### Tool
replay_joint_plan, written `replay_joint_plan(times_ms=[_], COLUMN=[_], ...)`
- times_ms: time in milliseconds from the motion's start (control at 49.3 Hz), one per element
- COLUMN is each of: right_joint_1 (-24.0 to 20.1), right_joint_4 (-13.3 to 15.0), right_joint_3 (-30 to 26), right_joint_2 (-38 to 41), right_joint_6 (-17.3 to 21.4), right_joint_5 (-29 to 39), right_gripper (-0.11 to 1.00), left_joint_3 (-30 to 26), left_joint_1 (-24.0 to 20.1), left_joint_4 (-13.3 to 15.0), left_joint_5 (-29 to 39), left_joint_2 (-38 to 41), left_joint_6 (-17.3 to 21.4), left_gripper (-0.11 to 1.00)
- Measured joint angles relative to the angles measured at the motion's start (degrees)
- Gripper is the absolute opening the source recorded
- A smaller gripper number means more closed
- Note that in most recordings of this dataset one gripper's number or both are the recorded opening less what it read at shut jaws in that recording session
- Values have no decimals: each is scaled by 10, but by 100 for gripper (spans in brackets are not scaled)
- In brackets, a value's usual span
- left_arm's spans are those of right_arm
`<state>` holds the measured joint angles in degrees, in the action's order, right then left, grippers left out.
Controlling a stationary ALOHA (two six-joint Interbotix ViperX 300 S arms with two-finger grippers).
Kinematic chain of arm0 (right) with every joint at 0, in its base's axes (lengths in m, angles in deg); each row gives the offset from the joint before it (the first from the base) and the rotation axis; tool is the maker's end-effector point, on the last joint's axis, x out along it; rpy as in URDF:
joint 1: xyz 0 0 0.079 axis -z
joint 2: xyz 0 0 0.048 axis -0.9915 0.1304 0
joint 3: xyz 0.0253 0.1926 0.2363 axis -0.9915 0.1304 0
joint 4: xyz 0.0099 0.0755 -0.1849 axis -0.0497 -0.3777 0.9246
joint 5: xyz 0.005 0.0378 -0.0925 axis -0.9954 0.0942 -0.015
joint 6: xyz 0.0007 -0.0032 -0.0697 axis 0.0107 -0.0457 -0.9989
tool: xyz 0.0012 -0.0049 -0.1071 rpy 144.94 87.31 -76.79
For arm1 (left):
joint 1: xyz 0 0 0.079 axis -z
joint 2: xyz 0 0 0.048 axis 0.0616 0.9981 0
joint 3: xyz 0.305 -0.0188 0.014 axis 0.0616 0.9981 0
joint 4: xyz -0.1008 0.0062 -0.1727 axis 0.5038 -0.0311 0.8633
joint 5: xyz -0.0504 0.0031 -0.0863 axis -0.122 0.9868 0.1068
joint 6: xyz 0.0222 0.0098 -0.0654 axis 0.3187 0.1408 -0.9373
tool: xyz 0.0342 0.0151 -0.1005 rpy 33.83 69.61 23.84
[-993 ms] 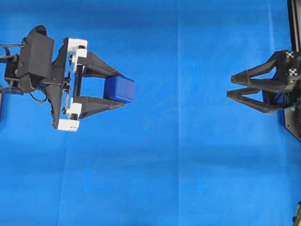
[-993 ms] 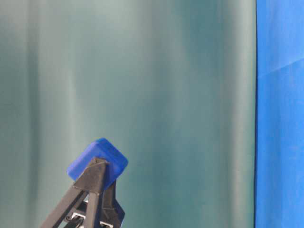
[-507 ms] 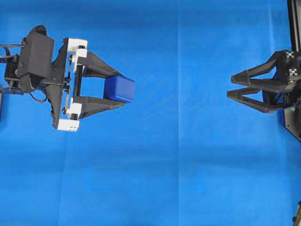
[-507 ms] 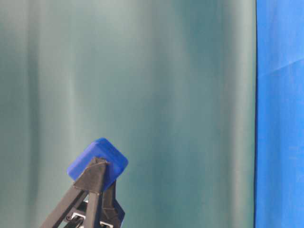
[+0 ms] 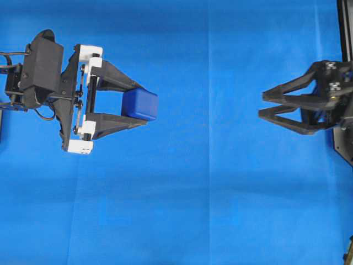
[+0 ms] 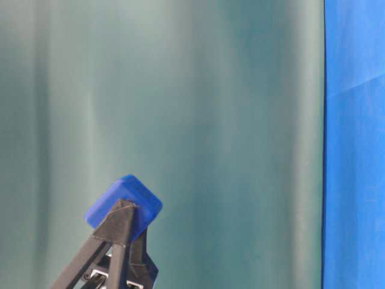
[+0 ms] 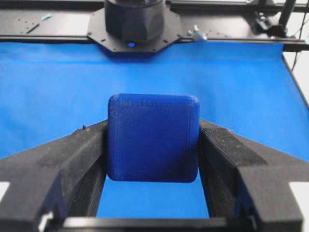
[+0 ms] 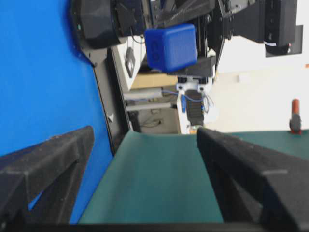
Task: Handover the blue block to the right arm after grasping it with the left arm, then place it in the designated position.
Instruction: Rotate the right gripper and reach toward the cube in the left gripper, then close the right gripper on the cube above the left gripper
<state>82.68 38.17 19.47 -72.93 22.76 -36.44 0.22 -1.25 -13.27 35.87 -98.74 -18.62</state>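
The fingers of my left gripper cover the back of the blue block (image 5: 140, 104), so my right gripper next needs to grab the block's loose end that sticks out past them.
The blue block (image 5: 140, 104), a dark-blue cube with rounded edges, is pinched between the two black fingers of my white-trimmed left gripper (image 5: 144, 104) on the left of the overhead view, held up off the cloth. From the left wrist the blue block (image 7: 153, 137) fills the gap between both fingers. At table level the blue block (image 6: 124, 205) sits at the fingertips, tilted on a corner. My all-black right gripper (image 5: 261, 105) stands open at the far right, turned on its side, pointing at the block with nothing between its fingers. The right wrist view shows the blue block (image 8: 171, 47) far ahead.
Blue cloth (image 5: 209, 193) covers the table, with open cloth between the two grippers. A black frame rail (image 5: 345, 27) runs along the right edge. A dark green curtain (image 6: 210, 120) hangs behind the left gripper at table level.
The right gripper has shifted a little to the left, toward the block. The left gripper and the block have stayed still.
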Motion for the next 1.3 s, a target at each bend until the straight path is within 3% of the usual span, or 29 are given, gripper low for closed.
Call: replay_joint_plan(times_ms=[993,1297], right_joint_1=[0,0], right_joint_4=[1,3], right_joint_3=[-276,-343], right_joint_2=[324,384], right_joint_6=[-2,-3], right_joint_5=[-3,18], right_gripper=[95,95], left_joint_3=[0,0], left_joint_1=[1,1], left_joint_4=[0,0], left_joint_5=[0,1], left_joint_2=[0,-2], left_joint_6=[-4,-4], left_gripper=[48,48])
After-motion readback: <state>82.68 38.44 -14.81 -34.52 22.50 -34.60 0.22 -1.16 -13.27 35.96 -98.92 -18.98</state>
